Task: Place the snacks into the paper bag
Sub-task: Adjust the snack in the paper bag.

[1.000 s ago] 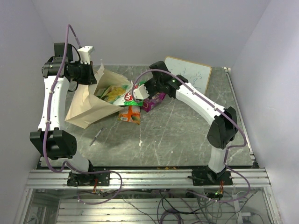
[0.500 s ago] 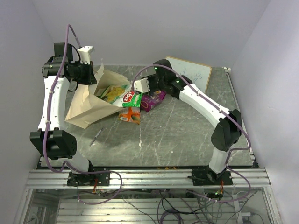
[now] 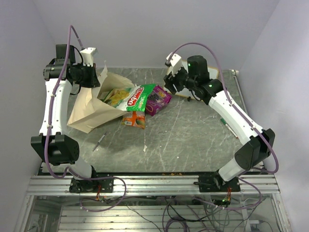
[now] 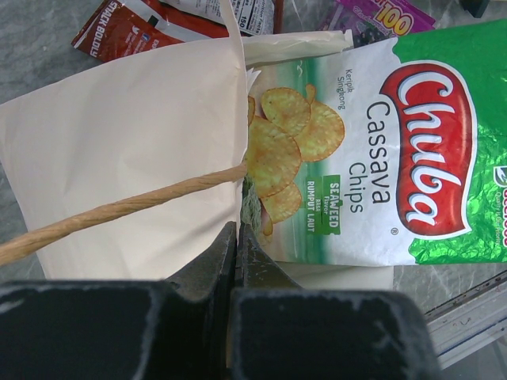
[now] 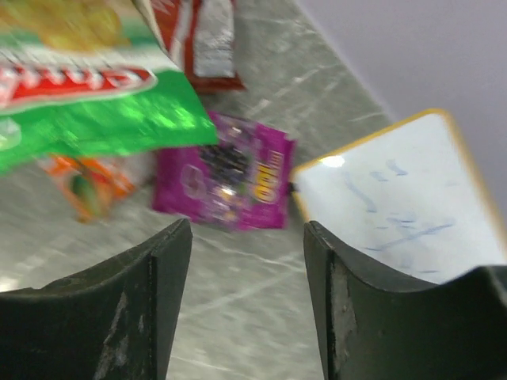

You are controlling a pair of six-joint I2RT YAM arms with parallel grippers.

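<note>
The Chuba packet's inner end needs to stay free to go into the bag [image 3: 89, 110]. My right gripper should grab the packet by its outer green edge [image 3: 147, 93] next.
The paper bag [image 3: 89, 110] lies on its side at the left, mouth facing right. My left gripper [image 3: 98, 79] is shut on its upper rim, holding the mouth up; in the left wrist view the jaws [image 4: 236, 237] pinch the cream paper [image 4: 119, 158] beside the cord handle [image 4: 119, 210]. A green-and-white Chuba packet [image 3: 137, 98] [image 4: 380, 142] lies half inside the mouth. A purple packet [image 3: 158, 100] [image 5: 226, 174] and an orange one [image 3: 134, 119] lie just outside. My right gripper [image 3: 167, 83] [image 5: 247, 229] hangs open and empty above the purple packet.
A framed whiteboard [image 3: 212, 77] [image 5: 396, 198] leans at the back right behind the right arm. Thin pens lie near the bag [image 3: 100, 141] and under the right forearm [image 3: 228, 126]. A red packet [image 4: 127, 28] [image 5: 202, 39] lies behind the bag's mouth.
The right gripper opened, let go of the green-and-white packet at the bag's mouth and drew back up and right toward the whiteboard. The left arm stayed still.
</note>
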